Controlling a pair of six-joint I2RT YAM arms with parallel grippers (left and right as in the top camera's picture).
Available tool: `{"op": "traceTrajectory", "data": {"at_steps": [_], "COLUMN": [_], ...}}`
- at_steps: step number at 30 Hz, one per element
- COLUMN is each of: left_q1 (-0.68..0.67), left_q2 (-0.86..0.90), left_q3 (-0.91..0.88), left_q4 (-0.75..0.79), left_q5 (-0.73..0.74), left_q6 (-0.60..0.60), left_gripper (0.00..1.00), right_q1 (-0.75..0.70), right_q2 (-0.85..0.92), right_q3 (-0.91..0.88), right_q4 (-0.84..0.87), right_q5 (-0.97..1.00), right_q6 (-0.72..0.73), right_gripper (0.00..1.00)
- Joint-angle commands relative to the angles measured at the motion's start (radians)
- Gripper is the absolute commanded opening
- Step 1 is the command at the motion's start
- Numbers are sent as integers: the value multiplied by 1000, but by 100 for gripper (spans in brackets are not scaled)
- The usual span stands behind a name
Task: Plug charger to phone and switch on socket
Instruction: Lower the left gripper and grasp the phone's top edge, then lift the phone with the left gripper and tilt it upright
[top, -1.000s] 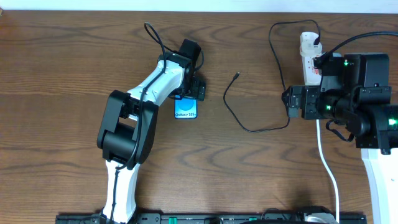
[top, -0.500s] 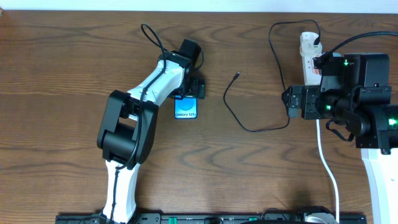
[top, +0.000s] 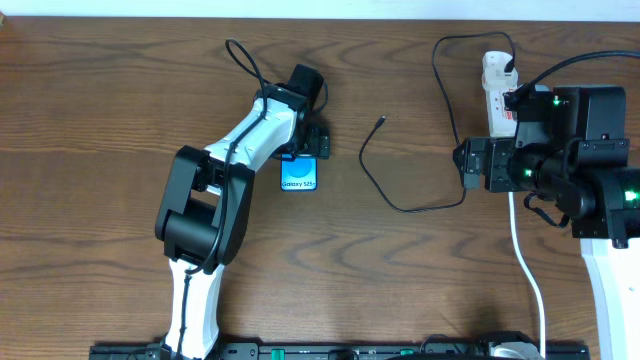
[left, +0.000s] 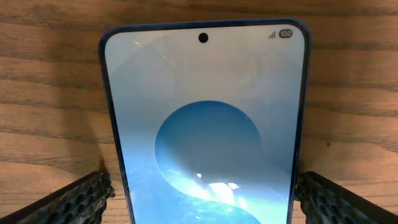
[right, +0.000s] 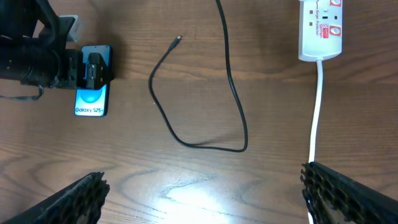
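My left fingers are down by the wood, level with the side edges of the phone, so they would hold the phone and it is time to close them.
The phone (top: 300, 179) lies flat on the wooden table, screen up, with "Galaxy S25" text. It fills the left wrist view (left: 205, 124) and shows in the right wrist view (right: 91, 102). My left gripper (top: 308, 150) is open and straddles its far end; in the left wrist view the fingers (left: 202, 196) sit on either side, with a gap on the left. The charger cable (top: 400, 205) loops on the table, its small tip (top: 381, 121) lying free. It also shows in the right wrist view (right: 233, 93). The socket strip (top: 497, 95) is at the back right. My right gripper (top: 468, 165) is open and empty.
The strip's thick white cord (top: 525, 260) runs toward the front edge on the right, beside my right arm. The charger's black plug (top: 511, 68) sits in the strip. The strip's red markings show in the right wrist view (right: 323, 28).
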Motion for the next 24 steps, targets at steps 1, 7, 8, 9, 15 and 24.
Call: {"op": "traceTrajectory", "data": {"at_steps": [1,7,8,9,15,24], "left_q1": [0,0,0,1,1,5], "left_q2": [41,41,41,41,40,-16], "left_q3": [-48,-48,-48,-48,-43,-27], "left_q4": [-1,6,6,6,6,5], "left_q5": [14,14,14,14,14,14], "left_q6": [-13,-13,-13,-13,-13,-13], "left_gripper": [93,70,67,66,62,62], "right_q1": [-2,-1,-1,-1,-1,-1], "right_q2": [-2,-2,-2,-2,-2,-2], "right_q3": [0,0,0,0,0,0], "right_q4": [-3,-3,-3,-3,-3,-3], "right_q5": [4,4,4,4,4,4], "right_q6": [8,8,8,8,8,8], "right_gripper": [99,99,99,99,99,99]}}
